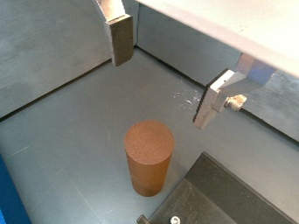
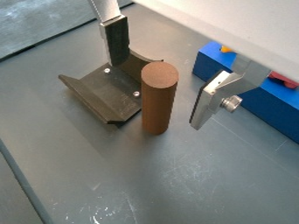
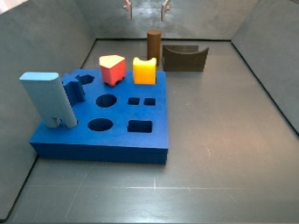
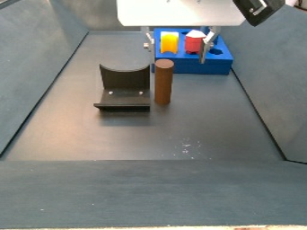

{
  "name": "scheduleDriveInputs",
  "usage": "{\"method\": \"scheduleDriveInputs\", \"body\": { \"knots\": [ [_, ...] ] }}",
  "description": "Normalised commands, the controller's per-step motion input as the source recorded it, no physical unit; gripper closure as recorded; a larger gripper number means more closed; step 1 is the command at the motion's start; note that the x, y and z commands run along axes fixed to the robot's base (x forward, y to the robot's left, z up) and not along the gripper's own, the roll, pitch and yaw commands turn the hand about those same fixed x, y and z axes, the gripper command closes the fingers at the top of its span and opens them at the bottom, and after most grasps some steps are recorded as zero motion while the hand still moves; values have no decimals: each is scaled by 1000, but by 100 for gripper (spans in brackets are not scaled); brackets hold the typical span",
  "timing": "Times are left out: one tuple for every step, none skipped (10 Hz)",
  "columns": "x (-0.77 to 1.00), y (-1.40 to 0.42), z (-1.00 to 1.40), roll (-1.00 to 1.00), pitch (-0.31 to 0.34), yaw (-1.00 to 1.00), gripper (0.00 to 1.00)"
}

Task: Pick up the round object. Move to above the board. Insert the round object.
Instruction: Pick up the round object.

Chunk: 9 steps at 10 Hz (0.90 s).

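I should next grab the round object with my gripper by the upper end of its brown cylinder (image 3: 155, 35), to insert it into the board (image 3: 105, 127).
The round object is a tall slim brown cylinder peg (image 3: 155, 44) standing upright on the grey floor, beside the fixture and apart from the board. It shows in both wrist views (image 1: 149, 157) (image 2: 158, 96) and in a side view (image 4: 163, 81). The board (image 3: 105, 127) is a thick blue block with round and square holes; its corner shows in a wrist view (image 2: 251, 92). My gripper (image 1: 163, 93) (image 2: 159, 92) is open and empty, above the peg, its fingers (image 1: 121, 39) wide apart and not touching it. It also shows in both side views (image 3: 146, 10) (image 4: 180, 43).
The dark fixture (image 3: 184, 58) (image 2: 107, 94) stands right next to the peg. A pale blue upright block (image 3: 47, 98), an orange-yellow block (image 3: 145, 70) and a red and cream block (image 3: 112, 68) stand in the board. Grey walls (image 3: 263, 61) ring the floor.
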Motion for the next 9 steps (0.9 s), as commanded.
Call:
{"method": "scheduleDriveInputs", "body": {
  "knots": [
    [0, -31, -143, 0, -6, 0, 0],
    [180, -340, -386, 0, 0, 0, 0],
    [209, -380, -454, -37, 0, 0, 0],
    [269, -326, -454, -120, 0, 0, 0],
    [351, -194, -420, -243, 0, -26, 0],
    [246, -91, -394, -240, 0, -31, 0],
    [97, -80, -391, -220, 0, 0, 0],
    [11, -20, -340, -229, 0, 0, 0],
    [0, 0, -323, -240, 0, 0, 0]
  ]
}}
